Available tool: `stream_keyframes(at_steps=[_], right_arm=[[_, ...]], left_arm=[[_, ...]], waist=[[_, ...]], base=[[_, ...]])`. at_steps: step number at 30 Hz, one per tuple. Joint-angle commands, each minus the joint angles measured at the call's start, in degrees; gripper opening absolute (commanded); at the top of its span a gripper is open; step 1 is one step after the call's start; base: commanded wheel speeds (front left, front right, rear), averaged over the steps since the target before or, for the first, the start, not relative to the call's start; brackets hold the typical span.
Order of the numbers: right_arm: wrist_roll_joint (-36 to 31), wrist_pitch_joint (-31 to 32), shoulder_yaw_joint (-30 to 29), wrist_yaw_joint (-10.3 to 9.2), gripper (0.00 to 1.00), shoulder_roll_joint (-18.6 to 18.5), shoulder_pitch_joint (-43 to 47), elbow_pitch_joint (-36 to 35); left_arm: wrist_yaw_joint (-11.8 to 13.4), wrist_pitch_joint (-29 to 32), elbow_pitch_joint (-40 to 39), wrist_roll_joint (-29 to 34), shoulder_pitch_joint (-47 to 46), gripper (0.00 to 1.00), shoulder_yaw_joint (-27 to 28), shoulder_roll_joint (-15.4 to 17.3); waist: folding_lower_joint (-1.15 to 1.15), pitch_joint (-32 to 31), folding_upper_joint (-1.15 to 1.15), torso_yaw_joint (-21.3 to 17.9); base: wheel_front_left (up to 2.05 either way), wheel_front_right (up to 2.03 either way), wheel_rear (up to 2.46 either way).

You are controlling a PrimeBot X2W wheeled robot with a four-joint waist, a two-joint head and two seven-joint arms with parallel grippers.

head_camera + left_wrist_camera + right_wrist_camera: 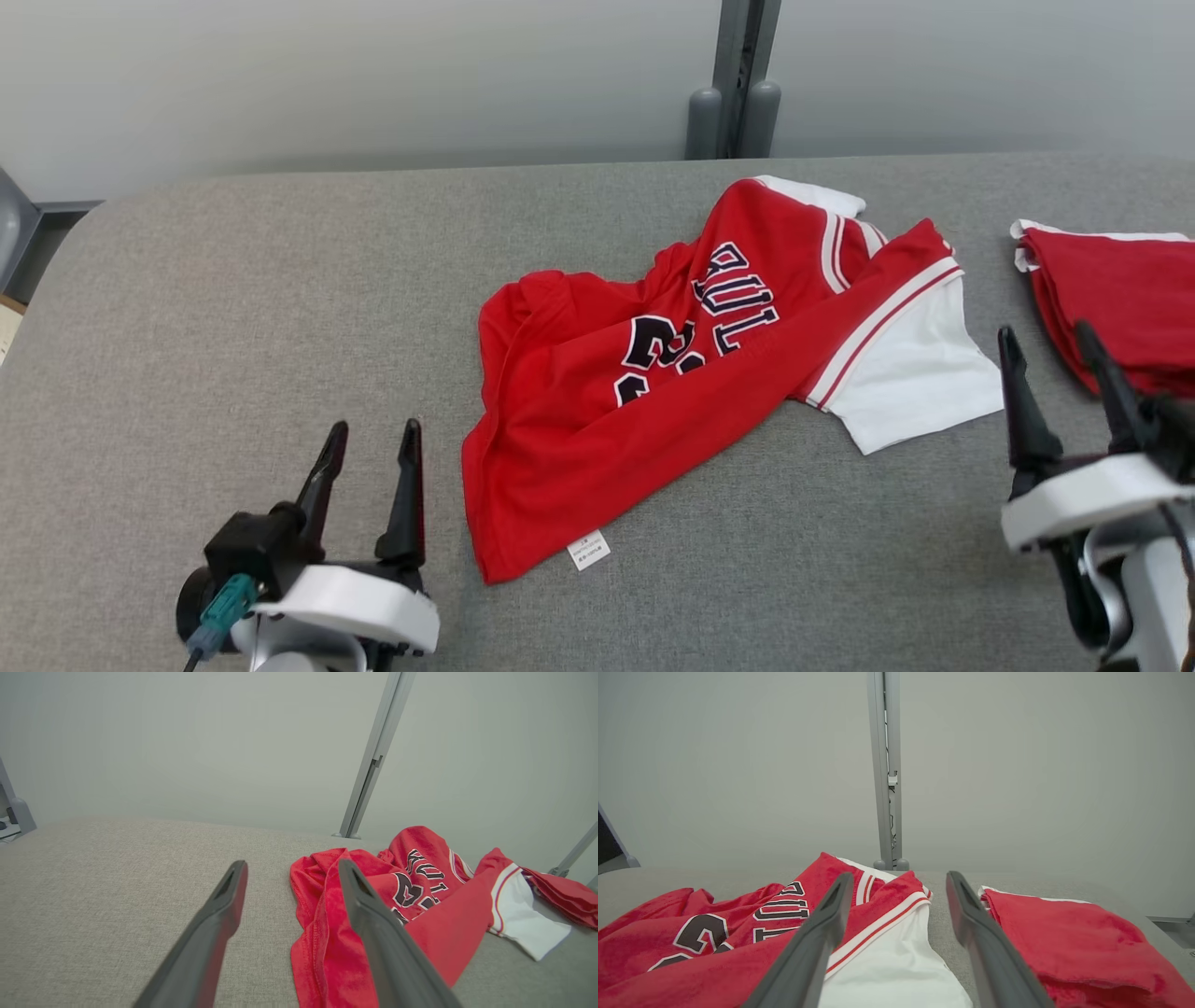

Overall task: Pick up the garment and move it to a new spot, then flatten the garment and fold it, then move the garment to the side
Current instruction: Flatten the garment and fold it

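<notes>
The jersey needs to be flat for folding, so my left gripper should next grab the red jersey's hem corner (494, 567) by the white label (588, 549).
The garment (653, 392) is a red jersey with dark lettering and white sleeves, lying crumpled in the middle of the grey padded table (233, 308). A white label shows at its near hem. My left gripper (373, 439) is open, just left of the jersey's near left edge, holding nothing. Over at the right, my right gripper (1046, 341) is open and empty between the white sleeve and a second red pile. The left wrist view shows the jersey (373, 905) beyond the right finger. In the right wrist view its white sleeve (887, 961) lies between the fingers.
A folded red garment (1120, 299) lies at the table's right edge, also seen in the right wrist view (1073, 947). A grey post (738, 84) stands behind the table against a pale wall. Bare table stretches to the left and front.
</notes>
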Motion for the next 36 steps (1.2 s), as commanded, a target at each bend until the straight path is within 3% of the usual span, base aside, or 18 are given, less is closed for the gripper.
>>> stream_keyframes(at_steps=[1,7,12,36], right_arm=[[-1.22,-0.25,-1.25,0.01,1.0,0.79,2.06,-1.57],[-5.88,-0.25,-4.08,0.01,1.0,5.94,9.95,-8.06],[-6.46,0.02,-4.03,0.01,1.0,8.11,13.22,-10.94],[-7.39,2.45,-3.56,0.01,1.0,9.44,15.96,-13.0]], left_arm=[[0.43,-0.2,-0.11,0.45,1.03,1.0,0.53,0.66],[0.9,-0.24,-1.25,1.24,5.23,1.0,2.79,0.84],[0.74,-0.25,-2.2,1.71,8.11,1.0,3.8,-0.06],[-0.66,-0.25,-2.41,3.56,10.54,1.0,3.35,-1.08]], waist=[[0.0,-0.58,0.0,-0.25],[0.0,-1.94,0.0,-0.45],[0.0,-3.28,0.0,-0.66],[0.0,-5.78,0.0,0.22]], base=[[0.0,0.0,0.0],[0.0,0.0,0.0],[0.0,0.0,0.0],[0.0,0.0,0.0]])
